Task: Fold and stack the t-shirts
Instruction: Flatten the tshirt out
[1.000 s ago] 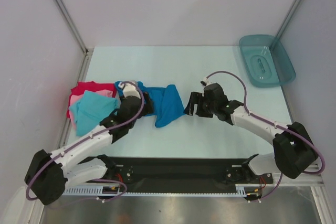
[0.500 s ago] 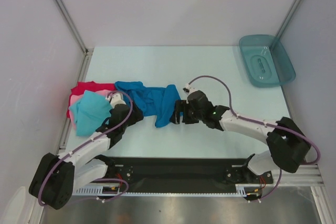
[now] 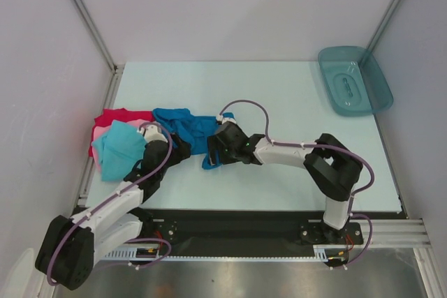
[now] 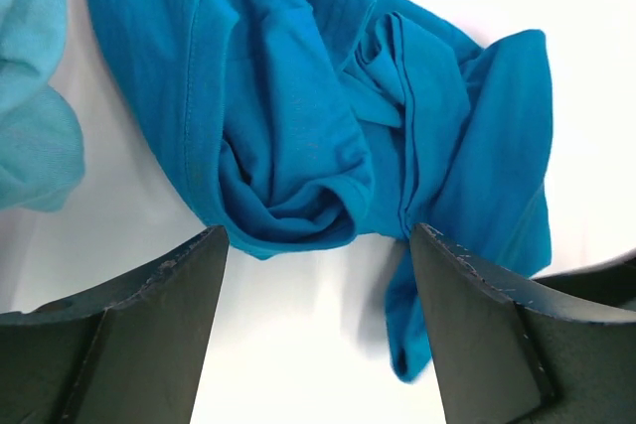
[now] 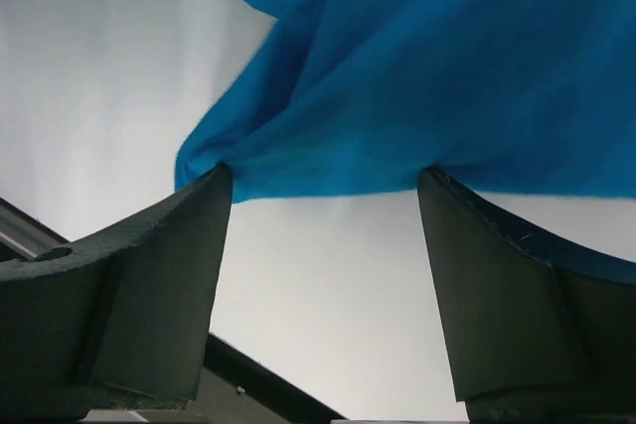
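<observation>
The medium blue t-shirt needs to be spread out for folding. My right gripper should next grab it by the hem at its end away from the turquoise shirt (image 3: 117,149).
The medium blue t-shirt (image 3: 183,125) lies crumpled at the table's left centre. It fills the top of the left wrist view (image 4: 328,116) and the right wrist view (image 5: 427,67). The light turquoise shirt (image 3: 117,149) lies on the pink shirt (image 3: 101,133) and the red shirt (image 3: 115,114) at the far left; its edge shows in the left wrist view (image 4: 30,96). My left gripper (image 3: 179,147) (image 4: 318,245) is open and empty, just near of the blue shirt's bunched edge. My right gripper (image 3: 212,153) (image 5: 323,181) is open over the blue shirt's right end, its fingertips (image 5: 204,196) touching the cloth's hem.
A teal translucent plastic tray (image 3: 335,57) stands at the far right corner. Grey walls with metal corner posts close the back and sides. A black rail (image 3: 237,228) runs along the table's near edge.
My right arm has swept left onto the blue shirt's right end, and the shirt now lies partly hidden under the gripper. My left gripper has lowered at the shirt's left end.
</observation>
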Available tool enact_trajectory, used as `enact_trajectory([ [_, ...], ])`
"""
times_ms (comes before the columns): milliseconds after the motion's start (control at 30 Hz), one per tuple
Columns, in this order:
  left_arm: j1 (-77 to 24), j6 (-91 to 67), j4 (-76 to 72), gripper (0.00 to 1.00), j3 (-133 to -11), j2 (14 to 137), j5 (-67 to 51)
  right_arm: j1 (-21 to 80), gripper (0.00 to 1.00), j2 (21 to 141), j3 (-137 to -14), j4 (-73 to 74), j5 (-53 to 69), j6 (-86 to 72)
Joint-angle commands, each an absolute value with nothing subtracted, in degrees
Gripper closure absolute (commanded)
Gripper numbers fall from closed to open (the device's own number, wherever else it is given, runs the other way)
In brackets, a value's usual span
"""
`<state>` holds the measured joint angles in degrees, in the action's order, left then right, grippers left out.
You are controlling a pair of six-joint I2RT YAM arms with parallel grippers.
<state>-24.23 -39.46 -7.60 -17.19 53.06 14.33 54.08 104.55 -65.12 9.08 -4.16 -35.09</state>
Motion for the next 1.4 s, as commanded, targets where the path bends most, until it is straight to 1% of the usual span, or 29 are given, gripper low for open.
enact_trajectory([
  [0,-23.6,-38.8,-9.3,0.20,-15.9,51.3,13.2,55.6,0.21,106.9,-70.5,10.5,-6.3,-33.8],
  [167,-23.6,-38.4,-9.8,0.20,-14.9,50.8,12.9,57.4,0.21,108.0,-75.6,13.7,-6.5,-33.2],
  [400,-23.7,-38.6,-11.2,0.20,-14.6,51.4,12.0,57.7,0.21,107.0,-77.3,17.0,-7.9,-31.9],
  [733,-23.6,-38.3,-9.4,0.21,-15.4,49.0,11.7,57.1,0.21,112.1,-78.7,17.5,-6.2,-32.4],
  [1033,-23.6,-37.8,-8.2,0.21,-15.6,47.6,11.8,58.2,0.22,117.9,-86.6,20.1,-5.1,-33.0],
  [1100,-23.7,-37.7,-7.9,0.20,-15.6,47.2,11.7,58.3,0.24,119.5,-88.6,21.6,-5.9,-32.9],
  [1200,-23.6,-37.4,-7.7,0.21,-15.6,46.8,11.8,58.3,0.30,119.5,-88.1,21.7,-6.7,-33.0],
  [1233,-23.6,-37.4,-7.7,0.21,-15.6,46.8,11.8,58.2,0.34,119.4,-87.8,21.7,-7.6,-33.0],
  [1300,-23.7,-37.4,-7.9,0.21,-15.5,46.8,11.8,58.0,0.39,118.8,-87.2,21.8,-8.1,-33.0],
  [1333,-23.7,-37.4,-8.0,0.21,-15.4,46.9,11.8,57.9,0.47,118.6,-87.0,21.8,-8.3,-32.9],
  [1367,-23.6,-37.5,-8.2,0.21,-15.4,46.9,11.7,57.8,0.50,118.4,-86.9,21.9,-8.4,-33.0],
])
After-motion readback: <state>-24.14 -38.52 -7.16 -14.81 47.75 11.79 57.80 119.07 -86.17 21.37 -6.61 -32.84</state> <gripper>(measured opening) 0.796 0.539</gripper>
